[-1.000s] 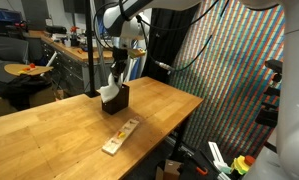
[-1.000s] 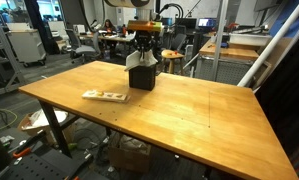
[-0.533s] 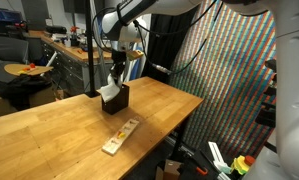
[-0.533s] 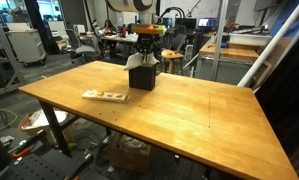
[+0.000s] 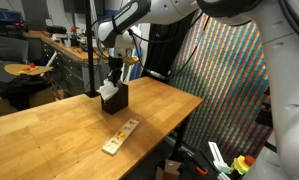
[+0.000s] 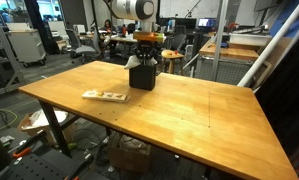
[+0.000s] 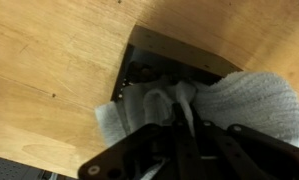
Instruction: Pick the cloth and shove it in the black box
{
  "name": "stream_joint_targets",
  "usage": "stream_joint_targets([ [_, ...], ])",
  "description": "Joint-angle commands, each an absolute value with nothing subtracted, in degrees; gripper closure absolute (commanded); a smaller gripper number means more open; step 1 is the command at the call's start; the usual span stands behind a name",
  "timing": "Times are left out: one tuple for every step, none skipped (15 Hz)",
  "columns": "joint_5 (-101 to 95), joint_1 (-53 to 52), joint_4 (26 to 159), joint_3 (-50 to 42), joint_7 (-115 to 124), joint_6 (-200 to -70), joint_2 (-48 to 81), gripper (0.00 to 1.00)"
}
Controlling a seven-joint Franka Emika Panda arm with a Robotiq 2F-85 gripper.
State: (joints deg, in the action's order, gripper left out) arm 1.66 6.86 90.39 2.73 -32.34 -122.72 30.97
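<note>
My gripper should keep holding the cloth from here and move about 5 cm back toward my base and about 4 cm down, until the cloth's pinched fold sits inside the black box. The cloth bunches high above the box's rim (image 5: 126,87) (image 7: 179,48), so it's too early to let go.
The black box (image 5: 114,99) (image 6: 142,77) stands on the wooden table near its far edge. My gripper (image 5: 113,70) (image 6: 145,55) hangs straight above it, shut on the white cloth (image 5: 112,81) (image 6: 138,62). The cloth droops from the fingers into the box's open top. In the wrist view the gripper (image 7: 174,118) pinches a fold of the cloth (image 7: 244,95), which bulges out over the rim of the black box (image 7: 161,48). Most of the box's inside is hidden by the fabric.
A narrow light-wood strip (image 5: 120,136) (image 6: 105,96) lies flat on the table (image 5: 49,130) (image 6: 189,120), well apart from the box. A black pole stands just behind the box (image 5: 92,50). Desks, chairs and lab clutter fill the background.
The arm's upper links have swung and the wrist has turned slightly above the box. The gripper stays shut on the cloth over the box opening.
</note>
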Motion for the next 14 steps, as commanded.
stream_joint_targets([
  [1.5,7.35,85.93,3.45,-33.31,-119.63,33.32,0.98],
  [1.39,7.31,85.51,3.38,-33.26,-119.09,33.52,0.98],
  [1.5,7.34,85.29,3.43,-33.35,-118.71,33.55,0.98],
  [1.39,7.32,85.02,3.29,-33.16,-117.63,33.62,0.98],
  [1.19,7.3,85.33,3.1,-32.91,-117.01,33.16,0.98],
  [1.22,7.42,85.63,3.02,-32.92,-116.49,32.72,0.98],
  [1.03,7.48,86.07,2.79,-32.68,-115.65,32.13,0.98],
  [0.78,7.5,86.6,2.54,-32.39,-114.9,31.44,0.98],
  [0.64,7.5,87.54,2.32,-32.12,-114.61,30.58,0.98],
  [0.63,7.52,88.47,2.17,-31.88,-114.43,29.83,0.98],
  [0.71,7.57,88.89,2.1,-31.73,-114.19,29.54,0.98],
  [1.06,7.69,89.06,2.21,-31.82,-113.95,29.6,0.98],
  [1.32,7.77,89.11,2.34,-31.94,-113.68,29.69,0.98],
  [1.63,7.81,89.04,2.54,-32.1,-113.74,29.96,0.98],
])
